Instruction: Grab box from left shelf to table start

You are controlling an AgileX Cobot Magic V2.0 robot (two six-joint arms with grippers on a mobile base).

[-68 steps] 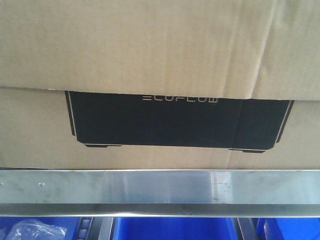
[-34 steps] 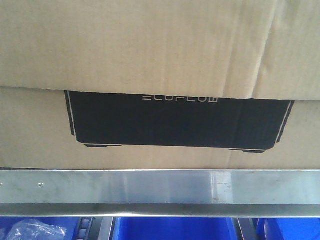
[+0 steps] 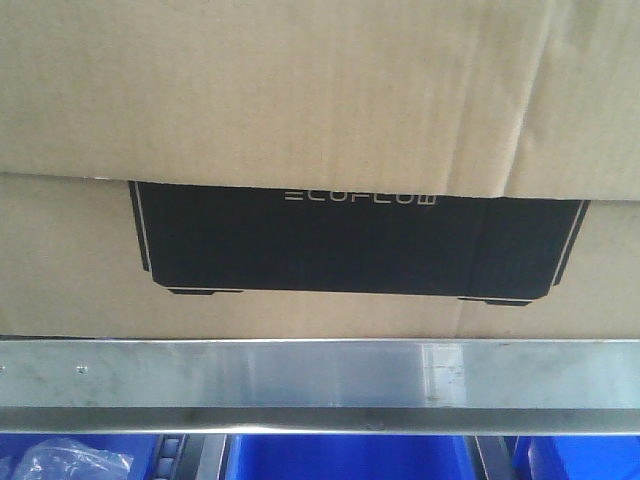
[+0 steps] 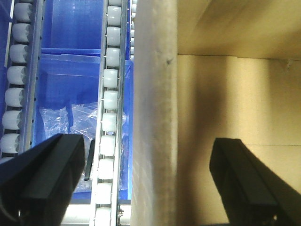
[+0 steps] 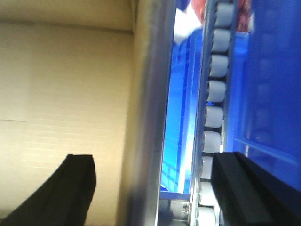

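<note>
My left gripper is to carry the box from the left shelf to the table, so it should first grab the box by its side's rim [image 4: 155,122].
The box [image 3: 320,120] is brown cardboard with a black ECOFLOW panel and fills the front view above the left shelf's silver rail [image 3: 320,375]. In the left wrist view my left gripper [image 4: 148,183] is open; one finger lies over the box [image 4: 225,94] and the other over the blue bins, so the fingers straddle the box's cardboard side wall [image 4: 155,117]. My right gripper [image 5: 157,188] is open the same way, across the box's other side wall [image 5: 150,94], with one finger over the box [image 5: 66,84]. Neither gripper holds anything. The table is out of view.
Blue plastic bins [image 3: 350,458] sit under the rail, one holding a clear plastic bag [image 4: 70,117]. White roller tracks [image 4: 110,94] [image 5: 216,94] run beside the bins below the shelf level.
</note>
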